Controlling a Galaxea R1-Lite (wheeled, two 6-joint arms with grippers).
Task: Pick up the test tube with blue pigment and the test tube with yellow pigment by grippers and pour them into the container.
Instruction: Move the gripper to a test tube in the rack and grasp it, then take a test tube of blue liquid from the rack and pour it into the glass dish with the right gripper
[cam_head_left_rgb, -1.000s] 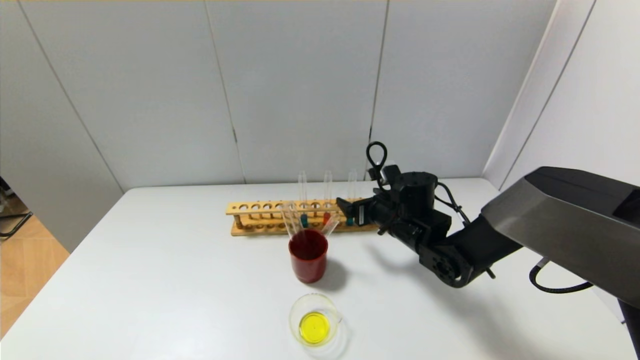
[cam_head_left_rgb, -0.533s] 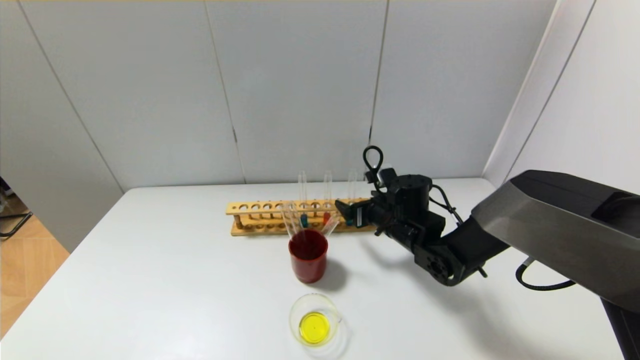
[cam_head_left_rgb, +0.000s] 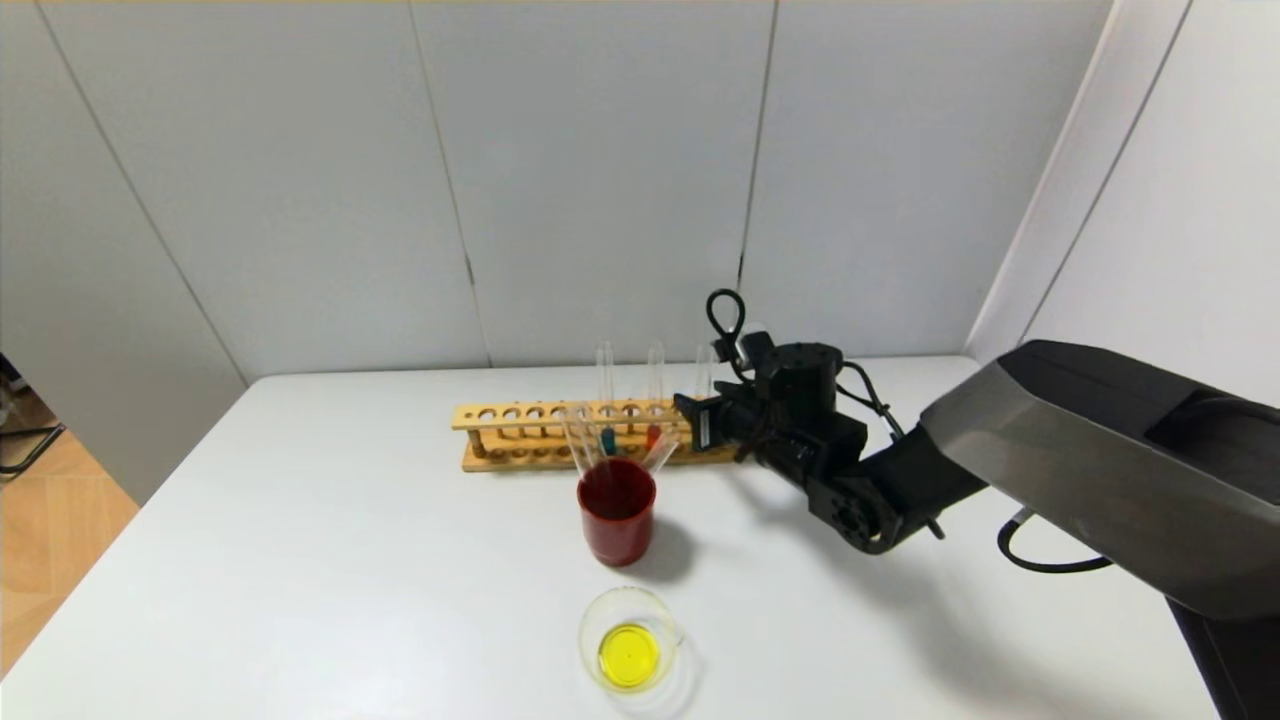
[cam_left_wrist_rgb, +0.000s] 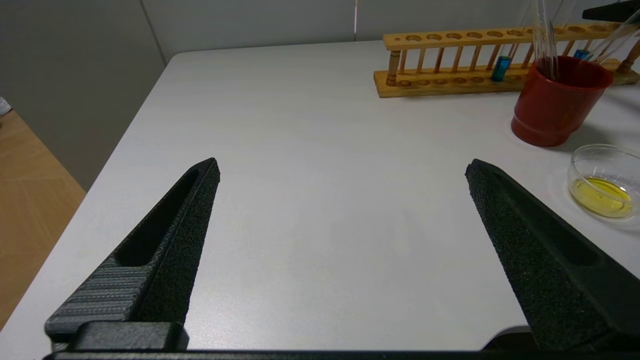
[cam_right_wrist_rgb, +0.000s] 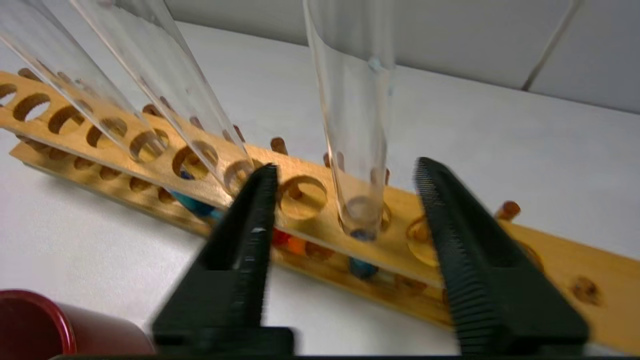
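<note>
Next, my right gripper grabs the test tube with blue pigment by its glass body (cam_head_left_rgb: 704, 370) (cam_right_wrist_rgb: 356, 132), so the test tube's opening stays free to pour out the blue pigment.
The test tube with blue pigment (cam_right_wrist_rgb: 356, 115) stands upright in the wooden rack (cam_right_wrist_rgb: 315, 200), with blue liquid (cam_right_wrist_rgb: 362, 268) at its bottom. My right gripper (cam_right_wrist_rgb: 346, 167) is open, one finger on each side of this tube, without touching it. In the head view the right gripper (cam_head_left_rgb: 692, 418) is at the rack's right part, in front of that tube (cam_head_left_rgb: 705, 368). A second blue tube (cam_head_left_rgb: 606, 395) stands further left. No tube with yellow liquid shows. The container (cam_head_left_rgb: 632, 650) holds yellow liquid near the table's front. My left gripper (cam_left_wrist_rgb: 343, 164) is open and empty over bare table.
A dark red cup (cam_head_left_rgb: 617, 512) with a few empty tubes leaning in it stands between the rack (cam_head_left_rgb: 520, 432) and the container. A tube with orange-red liquid (cam_head_left_rgb: 654, 395) is in the rack next to my right gripper. The table's left half (cam_head_left_rgb: 330, 540) is bare.
My right gripper has moved left and toward the rack, and its open fingers now stand on either side of the rightmost tube. Nothing else has moved.
</note>
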